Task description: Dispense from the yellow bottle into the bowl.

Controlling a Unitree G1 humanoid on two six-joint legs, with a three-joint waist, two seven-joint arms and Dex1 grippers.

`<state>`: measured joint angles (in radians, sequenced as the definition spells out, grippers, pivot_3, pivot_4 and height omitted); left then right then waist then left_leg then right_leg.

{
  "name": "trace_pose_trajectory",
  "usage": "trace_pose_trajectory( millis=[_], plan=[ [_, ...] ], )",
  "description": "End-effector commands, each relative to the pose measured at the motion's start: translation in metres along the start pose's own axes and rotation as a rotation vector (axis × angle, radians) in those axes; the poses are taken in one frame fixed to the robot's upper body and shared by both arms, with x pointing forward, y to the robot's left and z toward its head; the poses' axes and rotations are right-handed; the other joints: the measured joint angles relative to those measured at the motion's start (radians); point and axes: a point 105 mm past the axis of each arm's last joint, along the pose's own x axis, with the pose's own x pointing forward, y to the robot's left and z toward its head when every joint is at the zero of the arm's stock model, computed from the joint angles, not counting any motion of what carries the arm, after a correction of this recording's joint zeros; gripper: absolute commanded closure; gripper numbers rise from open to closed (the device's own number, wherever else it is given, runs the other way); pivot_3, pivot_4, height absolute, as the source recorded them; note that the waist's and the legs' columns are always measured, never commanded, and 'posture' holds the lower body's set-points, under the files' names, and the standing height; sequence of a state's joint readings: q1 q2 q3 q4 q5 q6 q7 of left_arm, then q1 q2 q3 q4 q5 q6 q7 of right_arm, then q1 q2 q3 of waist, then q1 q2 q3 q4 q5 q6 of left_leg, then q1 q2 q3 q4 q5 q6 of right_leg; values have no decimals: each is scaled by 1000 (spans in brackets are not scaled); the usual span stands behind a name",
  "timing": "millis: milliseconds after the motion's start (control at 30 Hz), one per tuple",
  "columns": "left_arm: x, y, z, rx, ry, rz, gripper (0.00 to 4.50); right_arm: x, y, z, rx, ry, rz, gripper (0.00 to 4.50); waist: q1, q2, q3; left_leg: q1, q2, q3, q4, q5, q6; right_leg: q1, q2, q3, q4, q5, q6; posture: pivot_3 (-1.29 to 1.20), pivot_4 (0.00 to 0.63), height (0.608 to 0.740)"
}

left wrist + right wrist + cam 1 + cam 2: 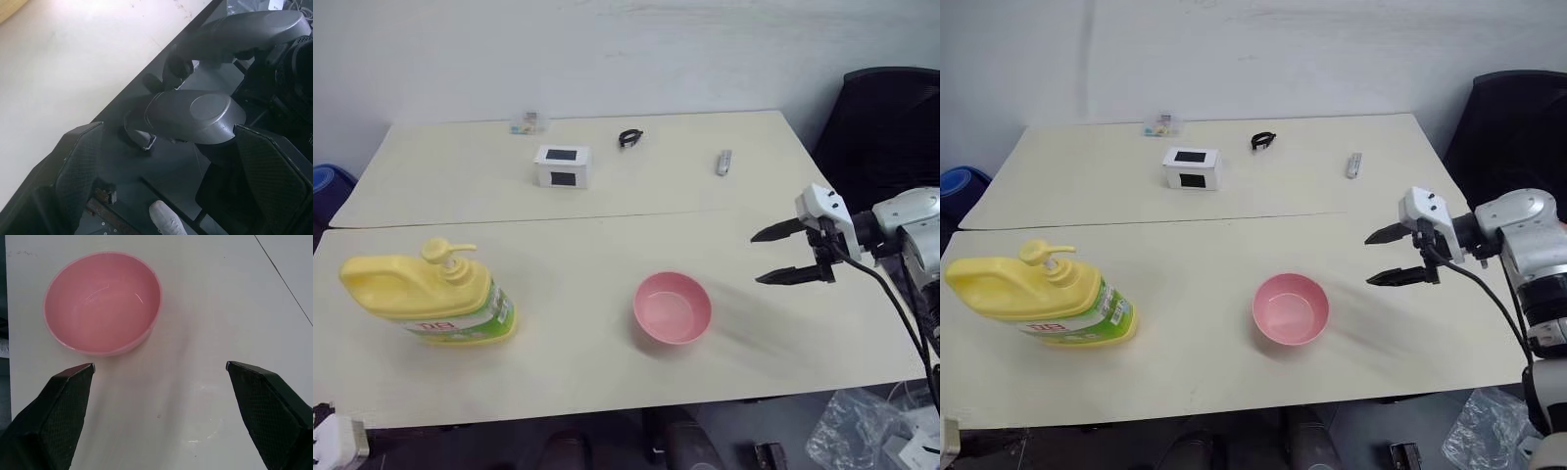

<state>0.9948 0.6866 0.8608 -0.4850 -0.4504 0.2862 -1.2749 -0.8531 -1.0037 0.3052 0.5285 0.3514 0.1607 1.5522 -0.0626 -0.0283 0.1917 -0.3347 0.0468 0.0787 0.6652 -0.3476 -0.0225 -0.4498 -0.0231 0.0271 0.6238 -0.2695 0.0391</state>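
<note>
I will next pinch the pink bowl by its rim (pixel 705 323) with my right gripper, so the pink bowl can catch what the yellow bottle (pixel 426 294) dispenses.
The yellow bottle (pixel 426 294) stands on the cream table (pixel 578 245) at the front left, its pump spout pointing right. The pink bowl (pixel 672 307) sits to its right, near the middle of the front edge, and looks empty. My right gripper (pixel 756 259) hovers open above the table to the right of the bowl, fingers pointing left toward it. In the right wrist view the bowl (pixel 102 303) lies ahead of the spread fingers (pixel 63 411), with nothing between them. My left gripper (pixel 168 126) is open beside the table's front edge, off the tabletop.
At the back of the table are a white box (pixel 562 165), a small black item (pixel 629 138), a grey stick-shaped device (pixel 724 162) and a small packet (pixel 527 122). A black chair (pixel 886 127) stands at the right, and a plastic bag (pixel 852 431) lies on the floor.
</note>
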Motion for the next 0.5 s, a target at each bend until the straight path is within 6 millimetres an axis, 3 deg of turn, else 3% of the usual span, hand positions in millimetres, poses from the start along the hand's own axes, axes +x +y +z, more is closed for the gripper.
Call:
trace_pose_trajectory(
  millis=[33,233,433,500],
  plan=[
    [-6,-1,-1,8,17,12,7,-5,3,9,-30,-15,39,0,0,0,0,0,0,0,0,0,0,0,0,0,0,0,0,0,150,740],
    [0,12,22,40,-97,73,7,-4,2,9,-34,-15,34,0,0,-1,0,0,0,2,0,0,0,-1,0,3,0,1,1,0,150,740],
    [1,10,69,32,-274,-14,7,-10,3,14,12,-46,8,0,1,-1,0,0,0,3,0,0,0,-2,-1,4,1,3,5,0,150,740],
    [0,8,86,49,-312,-54,7,-13,10,19,4,-61,15,0,2,-1,0,0,0,3,0,0,0,-2,-1,4,2,9,15,0,150,740]
  ],
)
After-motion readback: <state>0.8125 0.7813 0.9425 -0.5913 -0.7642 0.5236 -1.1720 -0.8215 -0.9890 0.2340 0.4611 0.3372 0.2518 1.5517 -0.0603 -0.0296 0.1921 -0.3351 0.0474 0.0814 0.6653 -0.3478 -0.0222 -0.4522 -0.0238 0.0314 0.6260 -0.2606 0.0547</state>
